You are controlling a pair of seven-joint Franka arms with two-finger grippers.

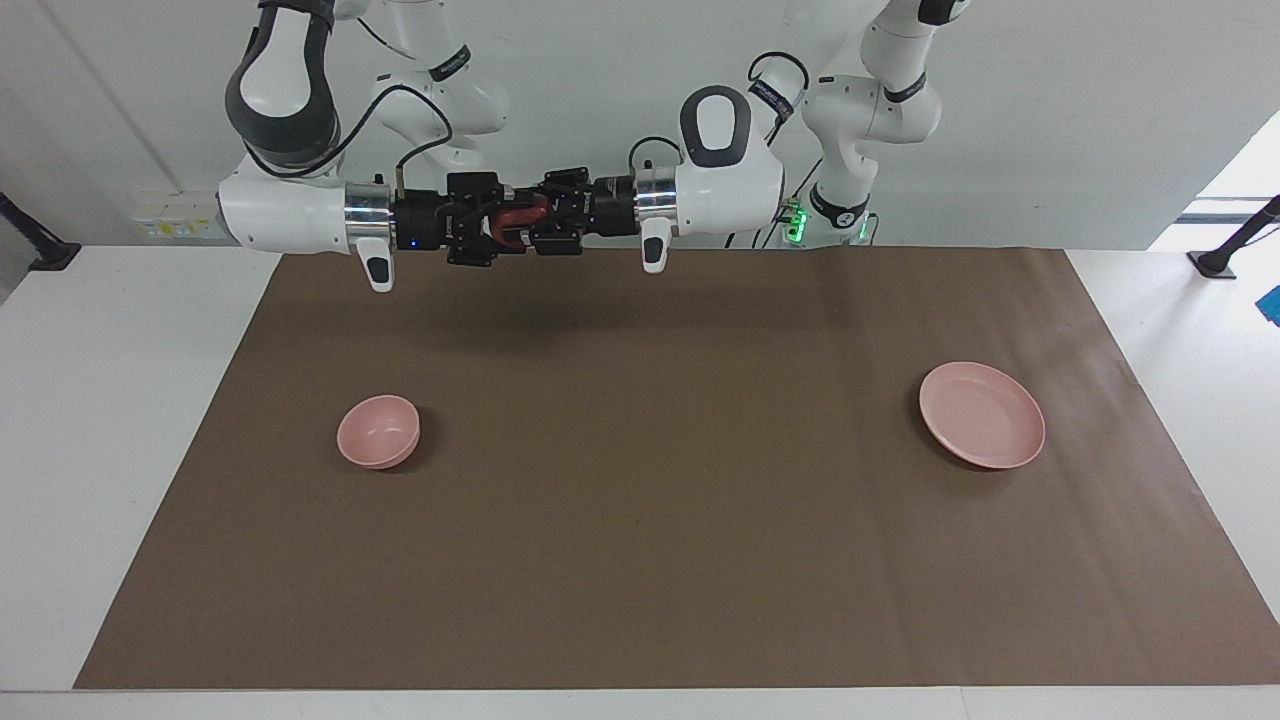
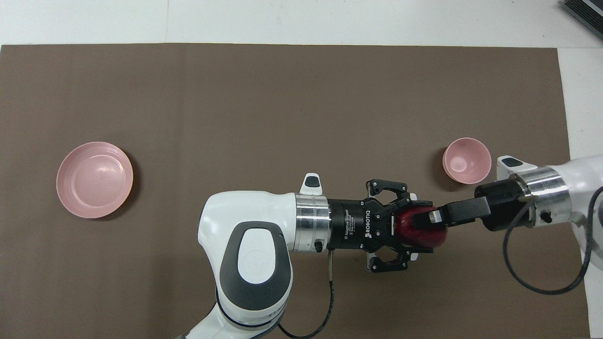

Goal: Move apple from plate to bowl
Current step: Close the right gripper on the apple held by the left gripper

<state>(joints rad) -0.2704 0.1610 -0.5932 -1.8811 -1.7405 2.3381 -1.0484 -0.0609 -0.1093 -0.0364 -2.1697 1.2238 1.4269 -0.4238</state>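
I should close my right gripper now, because its fingers reach around the dark red apple (image 2: 417, 233) and my left gripper still holds it.
The dark red apple (image 1: 520, 212) (image 2: 417, 233) hangs in the air between my two grippers, over the mat near the robots' edge. My left gripper (image 1: 548, 218) (image 2: 411, 227) reaches in level, shut on the apple from both sides. My right gripper (image 1: 495, 225) (image 2: 435, 217) meets it head-on and is at the apple too. The pale pink plate (image 1: 982, 415) (image 2: 94, 180) lies empty toward the left arm's end. The small pink bowl (image 1: 378, 432) (image 2: 466, 160) stands empty toward the right arm's end, just farther from the robots than the right gripper's wrist.
A brown mat (image 1: 650, 550) (image 2: 282, 103) covers most of the white table. Only the plate and the bowl stand on it. Both arms stretch level above the mat's edge nearest the robots.
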